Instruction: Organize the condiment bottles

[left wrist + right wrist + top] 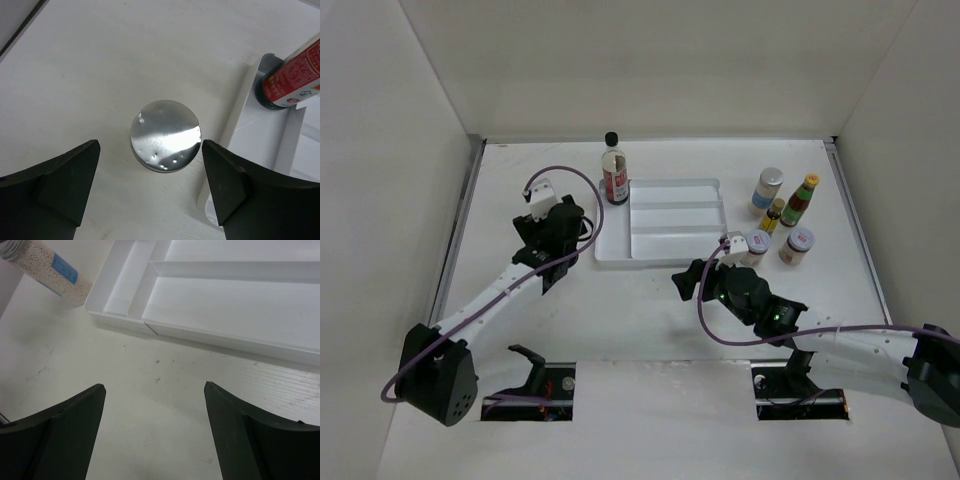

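The base of the silver-lidded jar has to stay free to stand in the tray, so my left gripper will grab the jar by the sides of its lid (166,136).
A silver-lidded jar (165,135) of white granules with a blue label (50,270) stands on the table just left of the white divided tray (675,248). My left gripper (582,230) hangs open above it, and in the left wrist view the gripper (150,165) has the lid showing between its fingers. The tall clear black-capped bottle (614,172) with a red label (295,70) stands in the tray's far left corner. My right gripper (688,280) is open and empty over bare table (155,390) before the tray's front edge.
Right of the tray stand a blue-labelled jar (768,187), a red sauce bottle with a yellow cap (800,200), a tiny dark yellow-capped bottle (773,215), a white-lidded jar (756,244) and a red-labelled jar (796,245). White walls enclose the table.
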Motion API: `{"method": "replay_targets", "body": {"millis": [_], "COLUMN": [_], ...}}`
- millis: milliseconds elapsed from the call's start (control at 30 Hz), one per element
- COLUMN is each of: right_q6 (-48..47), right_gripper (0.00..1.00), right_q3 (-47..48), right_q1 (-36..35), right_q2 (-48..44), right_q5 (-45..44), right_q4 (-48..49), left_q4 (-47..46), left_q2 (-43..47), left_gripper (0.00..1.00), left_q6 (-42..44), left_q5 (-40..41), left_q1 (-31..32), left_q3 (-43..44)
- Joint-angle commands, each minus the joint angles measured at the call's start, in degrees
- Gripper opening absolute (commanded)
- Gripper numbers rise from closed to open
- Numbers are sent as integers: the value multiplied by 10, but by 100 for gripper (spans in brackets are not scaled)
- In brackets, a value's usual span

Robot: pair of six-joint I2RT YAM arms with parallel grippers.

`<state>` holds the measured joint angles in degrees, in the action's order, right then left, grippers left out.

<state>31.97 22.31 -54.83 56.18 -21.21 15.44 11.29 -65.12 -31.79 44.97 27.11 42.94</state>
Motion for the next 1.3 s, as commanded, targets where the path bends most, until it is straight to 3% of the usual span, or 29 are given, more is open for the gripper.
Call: {"method": "replay_targets", "body": {"millis": [0,133,267,367,500,700,1000,1267], "right_q6": [2,1,1,1,1,2,2,2], "right_gripper": [87,87,87,87,87,87,87,91], "right_q3": [0,2,1,0,0,-3,-5,-5], "right_q1": [-2,-2,-2,-2,-2,-1,-1,1], "right_q2": [0,3,1,-1,2,-7,-5,1], "right_q5": [-10,-10,-10,-10,-10,-15,-17,-17], "right_q4": [13,13,13,13,13,13,14,17], "left_q4": [-43,-71,-85,-87,-126,-180,-241,-291], "left_q2": [-27,-51,-53,-16,6,-77,-209,-268], "left_gripper": [82,75,43,33,32,32,32,34], "left_q6": [-13,-11,-6,5,43,86,112,114], "left_q5": [6,5,10,19,31,36,-11,-40], "left_q1": [-7,-15,-13,6,67,127,92,80], "left_q3": [13,17,21,35,68,137,207,210]}}
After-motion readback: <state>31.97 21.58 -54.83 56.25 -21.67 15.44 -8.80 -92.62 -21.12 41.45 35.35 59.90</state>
